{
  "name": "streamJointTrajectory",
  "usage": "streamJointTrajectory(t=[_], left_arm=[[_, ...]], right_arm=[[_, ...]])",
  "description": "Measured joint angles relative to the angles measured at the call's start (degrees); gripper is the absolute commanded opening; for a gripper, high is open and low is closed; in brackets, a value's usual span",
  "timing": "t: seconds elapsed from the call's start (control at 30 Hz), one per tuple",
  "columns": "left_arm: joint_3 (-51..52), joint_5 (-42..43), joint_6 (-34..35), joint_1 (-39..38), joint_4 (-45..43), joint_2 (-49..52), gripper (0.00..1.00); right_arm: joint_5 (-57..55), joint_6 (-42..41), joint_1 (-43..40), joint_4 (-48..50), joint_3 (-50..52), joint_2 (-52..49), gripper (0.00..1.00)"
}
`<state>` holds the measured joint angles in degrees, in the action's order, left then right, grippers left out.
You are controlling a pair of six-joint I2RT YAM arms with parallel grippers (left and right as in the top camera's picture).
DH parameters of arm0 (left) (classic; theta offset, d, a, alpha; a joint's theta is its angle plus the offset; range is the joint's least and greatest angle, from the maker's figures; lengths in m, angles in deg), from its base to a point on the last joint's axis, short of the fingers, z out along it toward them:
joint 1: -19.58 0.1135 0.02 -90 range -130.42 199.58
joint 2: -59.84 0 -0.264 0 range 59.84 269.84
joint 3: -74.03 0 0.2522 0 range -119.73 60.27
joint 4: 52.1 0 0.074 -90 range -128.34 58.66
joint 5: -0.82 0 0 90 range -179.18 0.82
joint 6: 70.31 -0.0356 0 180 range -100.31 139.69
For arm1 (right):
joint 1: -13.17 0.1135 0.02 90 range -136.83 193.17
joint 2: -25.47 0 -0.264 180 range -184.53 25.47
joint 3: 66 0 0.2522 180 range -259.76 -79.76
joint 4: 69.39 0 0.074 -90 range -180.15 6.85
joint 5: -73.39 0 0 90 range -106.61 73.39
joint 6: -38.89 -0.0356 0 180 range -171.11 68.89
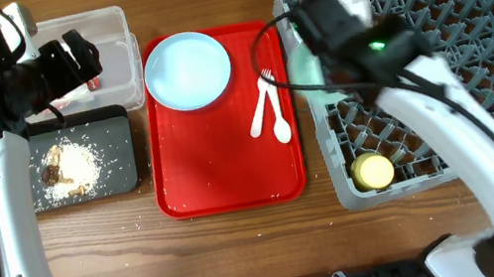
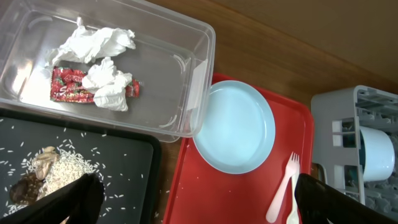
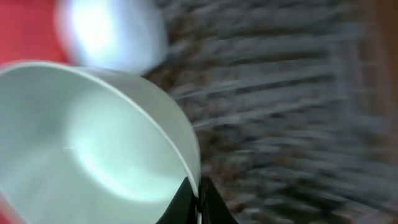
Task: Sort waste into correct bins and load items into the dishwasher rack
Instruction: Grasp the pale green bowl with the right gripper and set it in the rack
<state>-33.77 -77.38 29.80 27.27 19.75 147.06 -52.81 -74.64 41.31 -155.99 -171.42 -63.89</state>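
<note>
I should lower the teal bowl about 5 cm and move it about 3 cm outward over the rack's wires before my right gripper lets go of it, because the teal bowl's side sticks out past the rack's bar.
My right gripper is shut on the rim of a pale teal bowl and holds it over the left edge of the grey dishwasher rack. In the right wrist view the fingers pinch the bowl's rim. A second bowl stands in the rack, and a yellow cup lies in its near left corner. The light blue plate, white fork and spoon lie on the red tray. My left gripper is open and empty above the bins.
The clear tub holds white napkins and a red wrapper. The black tray holds rice with brown bits. The red tray lies between the bins and the rack. Loose rice grains lie on the table.
</note>
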Motion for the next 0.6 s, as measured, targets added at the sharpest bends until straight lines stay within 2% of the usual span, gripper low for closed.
streamJointTrajectory(t=[0.07,0.13,0.3,0.4,0.5,0.6], left_arm=[[0.0,0.0,0.0,0.0,0.0,0.0,1.0],[0.0,0.0,0.0,0.0,0.0,0.0,1.0],[0.0,0.0,0.0,0.0,0.0,0.0,1.0],[0.0,0.0,0.0,0.0,0.0,0.0,1.0],[0.0,0.0,0.0,0.0,0.0,0.0,1.0],[0.0,0.0,0.0,0.0,0.0,0.0,1.0]], right_arm=[[-10.6,-1.4,0.0,-1.6,0.0,1.6,0.04],[-19.8,-2.2,0.0,1.5,1.6,1.3,0.04],[-36.2,-0.2,0.5,18.0,16.1,-1.2,0.04],[-36.4,5.0,1.4,26.8,21.2,-2.3,0.04],[-30.8,11.3,1.4,33.7,23.3,-2.9,0.04],[-29.4,14.8,1.4,35.7,24.0,-6.6,0.04]])
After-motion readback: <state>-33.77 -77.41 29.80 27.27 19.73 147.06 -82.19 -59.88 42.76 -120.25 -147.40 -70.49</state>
